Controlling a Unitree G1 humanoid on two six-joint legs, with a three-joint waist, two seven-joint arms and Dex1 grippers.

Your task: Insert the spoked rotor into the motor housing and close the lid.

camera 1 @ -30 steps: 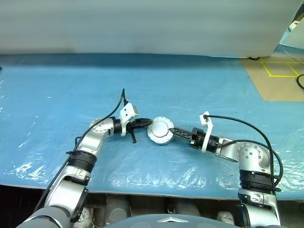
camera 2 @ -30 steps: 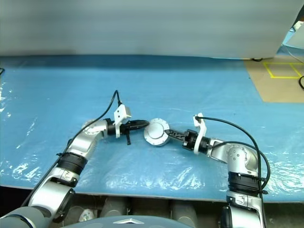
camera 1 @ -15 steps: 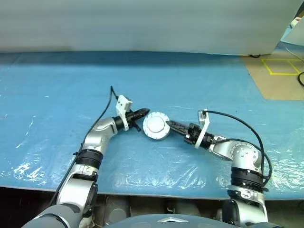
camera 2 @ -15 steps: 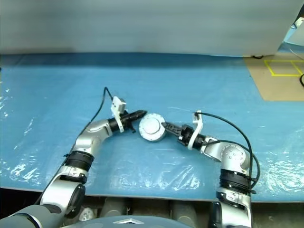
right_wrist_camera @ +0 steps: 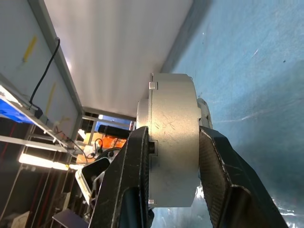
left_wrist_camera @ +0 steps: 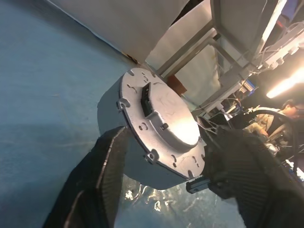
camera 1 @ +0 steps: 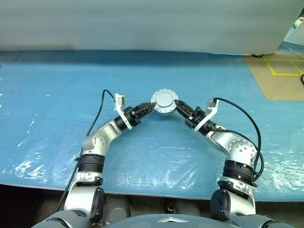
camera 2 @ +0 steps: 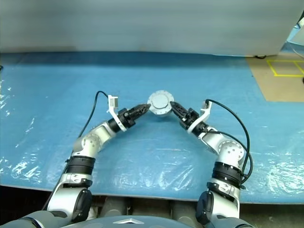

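Observation:
The motor housing curves all along its round side (camera 1: 166, 113). My left gripper next needs to grab the housing across its flat lid side and its back.
The motor housing (camera 1: 165, 102) is a short silver-grey cylinder held up off the blue table between my two grippers. The lid (left_wrist_camera: 161, 118), a grey flanged cap with a raised centre, sits on it and faces the head camera. My right gripper (camera 1: 176, 103) is shut on the housing (right_wrist_camera: 173, 142), one finger on the lid side and one on the back. My left gripper (camera 1: 151, 106) comes in from the left with its fingers (left_wrist_camera: 111, 161) spread wide on either side of the housing's lower rim; I cannot tell whether they touch. The spoked rotor is hidden.
A blue plastic sheet (camera 1: 57, 95) covers the table, wrinkled near the front edge (camera 1: 142, 187). A pale wall panel (camera 1: 142, 23) runs along the back. At the far right lies brown floor with yellow tape (camera 1: 280, 71).
Both arms rose and carried the housing up and farther from me. The left gripper, shut beside the housing before, now has its fingers spread. The right gripper keeps its hold.

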